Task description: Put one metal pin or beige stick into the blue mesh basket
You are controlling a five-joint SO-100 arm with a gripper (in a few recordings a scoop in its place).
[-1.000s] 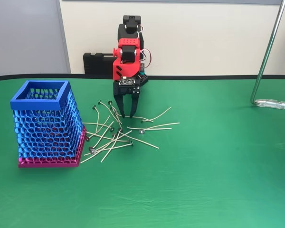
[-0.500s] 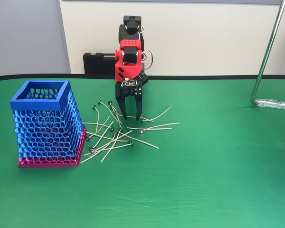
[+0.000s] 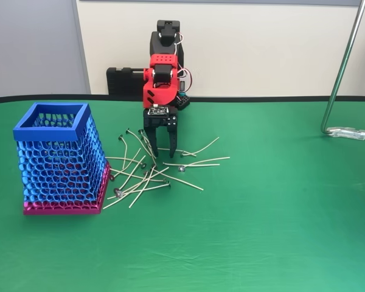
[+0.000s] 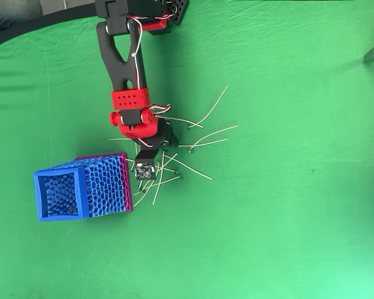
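I will use my gripper to grab one beige stick by its metal-disc end next. Then I will put the stick into the blue mesh basket.
The blue mesh basket (image 3: 59,155) stands upright on its magenta base at the left of the green table; in the overhead view the basket (image 4: 81,187) is at the lower left. Several beige sticks with small metal discs (image 3: 151,175) lie scattered in a loose pile just right of it, seen from above as crossed sticks (image 4: 193,140). My gripper (image 3: 163,153) points straight down over the far edge of the pile, open, its tips at or just above the sticks. I cannot tell whether a stick lies between the fingers. From above, the red arm (image 4: 132,103) covers the fingertips.
A shiny metal pole (image 3: 344,67) with a clamp foot (image 3: 351,132) stands at the back right. A black case (image 3: 125,80) sits behind the arm against the wall. Open green cloth spreads to the front and right.
The gripper has spread its fingers wider and dropped lower onto the far edge of the stick pile. Basket and sticks have not moved.
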